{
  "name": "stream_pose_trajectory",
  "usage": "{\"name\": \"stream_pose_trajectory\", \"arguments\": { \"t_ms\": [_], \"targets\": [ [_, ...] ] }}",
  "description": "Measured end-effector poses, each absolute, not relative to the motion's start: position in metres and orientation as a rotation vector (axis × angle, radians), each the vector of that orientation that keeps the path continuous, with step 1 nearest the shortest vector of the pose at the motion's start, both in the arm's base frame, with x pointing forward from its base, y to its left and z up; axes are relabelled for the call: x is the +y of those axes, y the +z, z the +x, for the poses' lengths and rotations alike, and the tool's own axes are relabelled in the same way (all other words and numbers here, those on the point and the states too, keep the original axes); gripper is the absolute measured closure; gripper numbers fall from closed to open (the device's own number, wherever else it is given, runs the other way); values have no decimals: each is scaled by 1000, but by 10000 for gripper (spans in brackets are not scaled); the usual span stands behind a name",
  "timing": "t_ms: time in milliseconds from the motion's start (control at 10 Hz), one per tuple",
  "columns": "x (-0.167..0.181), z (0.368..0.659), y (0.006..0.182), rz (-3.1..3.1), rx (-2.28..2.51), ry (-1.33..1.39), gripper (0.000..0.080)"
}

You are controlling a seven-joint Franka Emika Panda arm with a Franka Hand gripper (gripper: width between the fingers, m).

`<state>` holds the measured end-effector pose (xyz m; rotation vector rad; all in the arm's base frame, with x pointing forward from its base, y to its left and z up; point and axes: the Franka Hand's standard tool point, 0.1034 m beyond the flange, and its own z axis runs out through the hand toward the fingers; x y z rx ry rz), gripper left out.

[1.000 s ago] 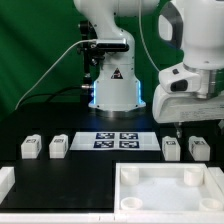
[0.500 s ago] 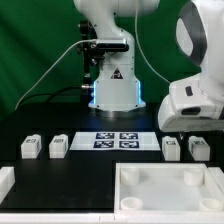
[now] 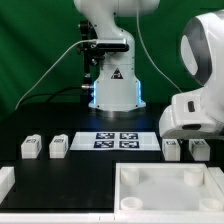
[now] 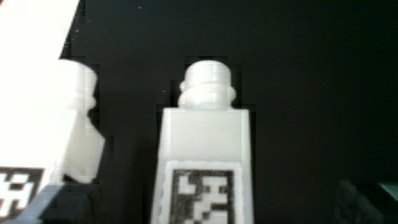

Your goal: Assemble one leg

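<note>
The leg should be held by its tagged body [image 4: 203, 190] in my gripper. The leg's rounded narrow end then stays free to join the white panel.
Four small white legs lie on the black table in the exterior view: two at its left [image 3: 30, 148] [image 3: 58, 146] and two at its right [image 3: 171, 148] [image 3: 197, 148]. The arm's white hand [image 3: 192, 118] hangs low just above the right pair, and its fingers are hard to make out there. In the wrist view one leg [image 4: 205, 135] with a printed tag lies straight between the jaws. My gripper [image 4: 210, 205] is open, with a dark finger [image 4: 57, 200] on each side of that leg and not touching it. A second leg [image 4: 68, 120] lies beside it.
The large white rimmed panel [image 3: 165, 188] lies at the front right. The marker board [image 3: 118, 139] lies at the middle back. A white part [image 3: 5, 180] sits at the front left edge. The robot base [image 3: 112, 85] stands behind.
The hand has moved down and toward the exterior view's right, closer over the right pair of legs. The legs and the panel have not moved.
</note>
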<state>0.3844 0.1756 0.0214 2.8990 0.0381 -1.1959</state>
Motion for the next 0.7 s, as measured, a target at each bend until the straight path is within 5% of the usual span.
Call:
{"name": "stream_pose_trajectory", "arguments": {
  "t_ms": [600, 700],
  "targets": [
    [178, 378, 14, 2879, 20, -1218, 176],
    [178, 378, 14, 2879, 20, -1218, 354]
  ]
}}
